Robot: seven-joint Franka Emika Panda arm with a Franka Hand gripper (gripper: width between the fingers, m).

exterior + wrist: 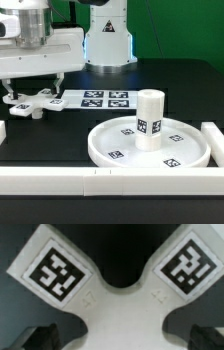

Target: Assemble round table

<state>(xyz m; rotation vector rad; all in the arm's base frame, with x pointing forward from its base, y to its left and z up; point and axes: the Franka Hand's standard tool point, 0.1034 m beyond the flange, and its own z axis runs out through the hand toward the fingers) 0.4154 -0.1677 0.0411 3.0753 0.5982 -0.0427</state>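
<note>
I will next use my gripper to fit the cross-shaped foot (36, 101) onto the short thick post (150, 120), holding the foot by its white body between the tagged arms.
The small cross-shaped foot (36, 101) lies flat on the black table at the exterior view's left. My gripper (36, 88) hangs just above it, open. In the wrist view the foot (122, 308) fills the picture, two tagged arms spreading away. Its white body runs between my dark fingers (40, 336), which stand apart on either side without closing on it. The large rimmed round disc (110, 140) sits at the exterior view's right front. The short thick post (150, 120) stands upright at the disc's middle.
The marker board (105, 98) lies flat just right of the foot. White border bars run along the front (60, 180) and the right side (214, 140). The robot's white base (108, 40) stands at the back.
</note>
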